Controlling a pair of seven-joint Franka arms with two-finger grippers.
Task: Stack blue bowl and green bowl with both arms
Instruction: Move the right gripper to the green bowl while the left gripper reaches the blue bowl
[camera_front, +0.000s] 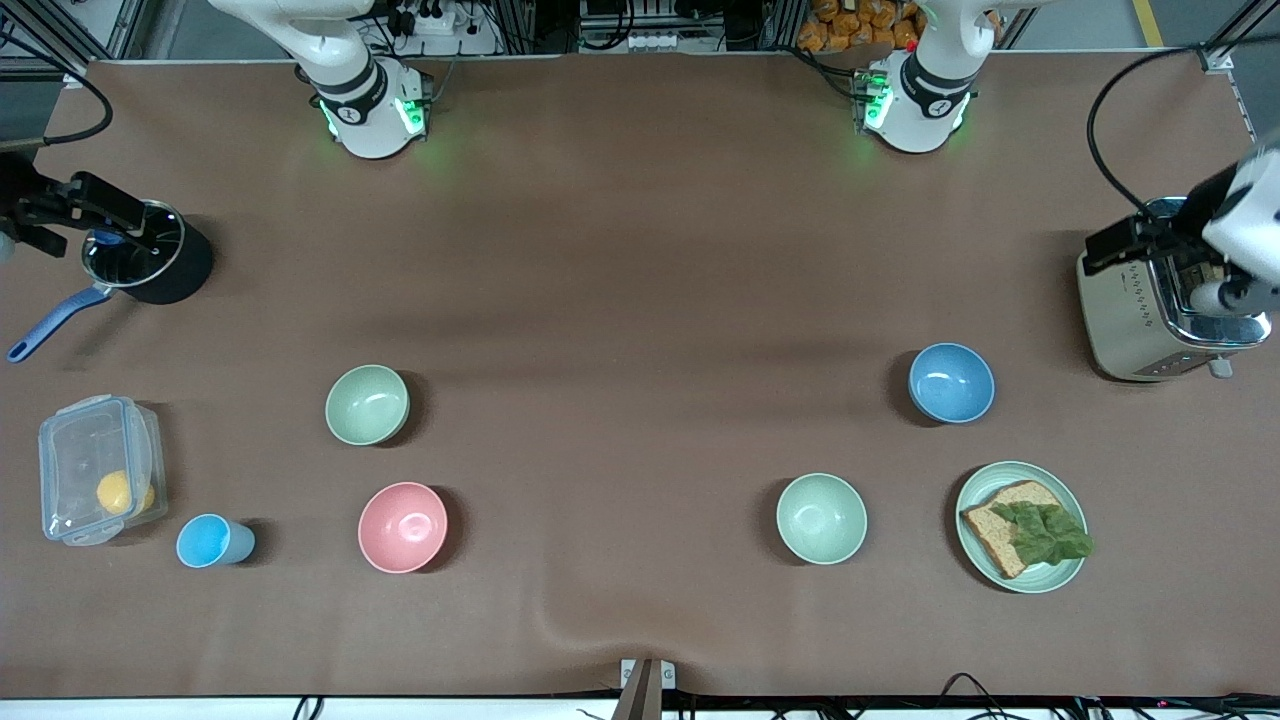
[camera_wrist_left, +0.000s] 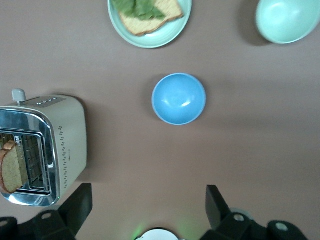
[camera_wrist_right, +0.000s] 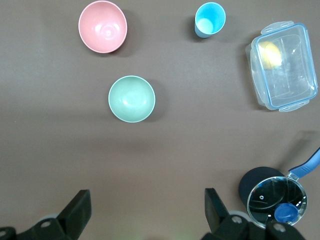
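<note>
I should grab the blue bowl by its rim (camera_front: 951, 347) with my left gripper next. Then it can be stacked with the green bowl.
The blue bowl (camera_front: 951, 382) sits upright toward the left arm's end of the table, and also shows in the left wrist view (camera_wrist_left: 178, 98). The sage-green bowl (camera_front: 367, 404) sits upright toward the right arm's end, and also shows in the right wrist view (camera_wrist_right: 131, 98). My left gripper (camera_front: 1135, 242) is open and empty, high over the toaster (camera_front: 1160, 310); its jaws stand wide apart in the left wrist view (camera_wrist_left: 148, 192). My right gripper (camera_front: 85, 208) is open and empty, high over the black pot (camera_front: 150, 252); it shows open in the right wrist view (camera_wrist_right: 147, 197).
A paler mint bowl (camera_front: 821, 518) and a green plate (camera_front: 1070, 575) with bread and lettuce lie nearer the front camera than the blue bowl. A pink bowl (camera_front: 402, 527), a light-blue cup (camera_front: 212, 541) and a clear lidded box (camera_front: 98, 482) lie near the green bowl.
</note>
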